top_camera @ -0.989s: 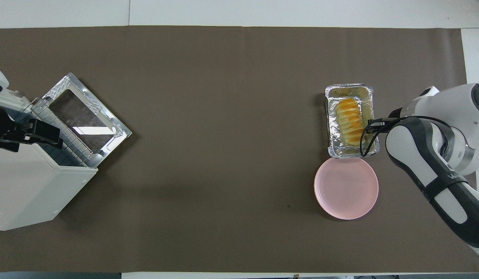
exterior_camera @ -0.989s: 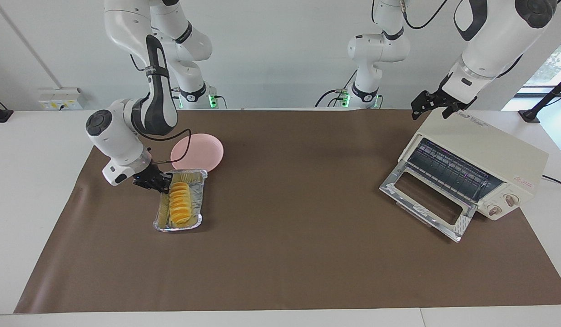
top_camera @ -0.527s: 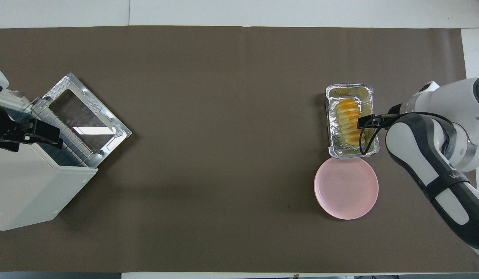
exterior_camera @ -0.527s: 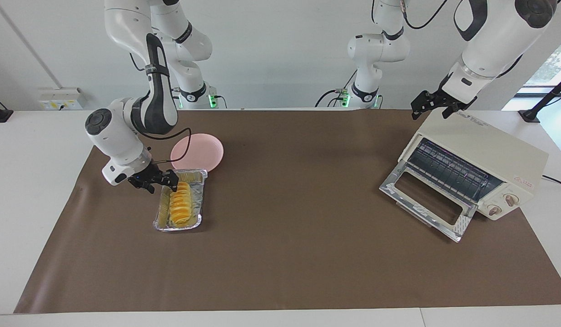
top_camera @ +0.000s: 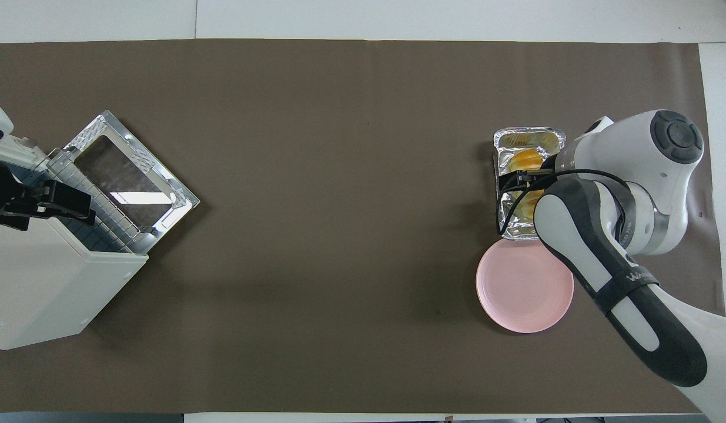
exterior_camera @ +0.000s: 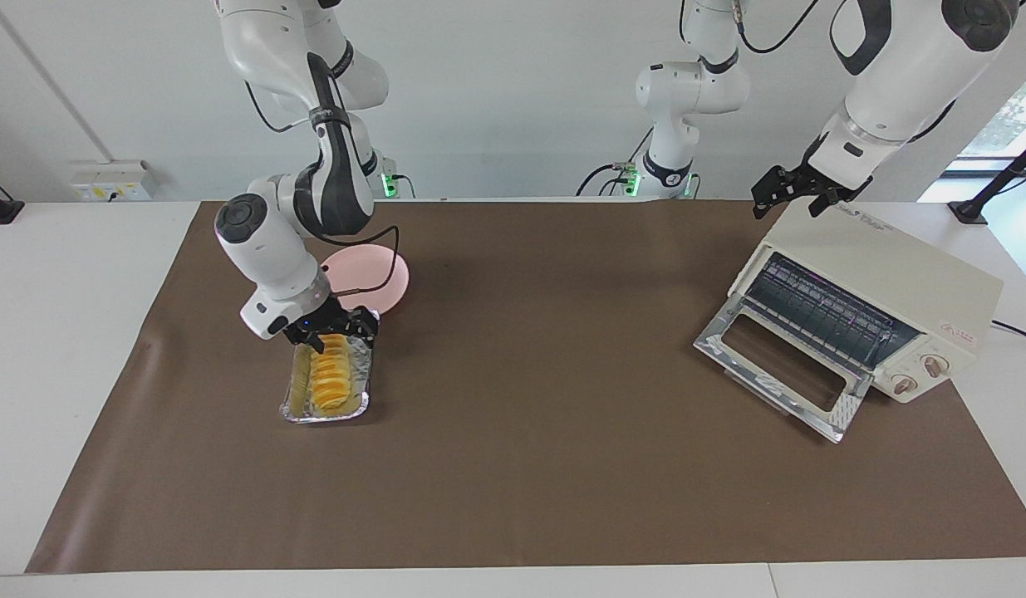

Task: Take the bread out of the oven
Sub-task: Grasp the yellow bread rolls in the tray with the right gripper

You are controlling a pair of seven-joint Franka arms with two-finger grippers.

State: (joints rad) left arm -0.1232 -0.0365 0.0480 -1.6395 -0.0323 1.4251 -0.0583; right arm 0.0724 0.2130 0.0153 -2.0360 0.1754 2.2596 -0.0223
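Observation:
I need to get the ridged loaf onto the pink plate (top_camera: 524, 288), so I should grab it next around its middle (top_camera: 529, 204) with my right gripper.
The bread (exterior_camera: 330, 379), an orange-yellow ridged loaf, lies in a crinkled silver foil tray (exterior_camera: 290, 404) on the brown mat, out of the oven. It also shows in the overhead view (top_camera: 528, 158). My right gripper (exterior_camera: 336, 330) is open and hangs over the middle of the bread, its fingers apart on either side; in the overhead view (top_camera: 522, 176) the arm hides most of it. The cream-white oven (exterior_camera: 882, 270) stands at the left arm's end with its glass door (exterior_camera: 783, 365) dropped open and its rack bare. My left gripper (exterior_camera: 791, 195) waits, open, over the oven's top corner.
A round pink plate (exterior_camera: 381, 278) lies beside the tray, nearer to the robots, partly under the right arm; it shows in the overhead view (top_camera: 524, 288). The oven (top_camera: 39, 282) and its door (top_camera: 127, 176) sit at an angle on the mat.
My right gripper has moved from beside the tray to over the bread, toward the left arm's end, and its arm has swung in over the plate. The left arm has not moved.

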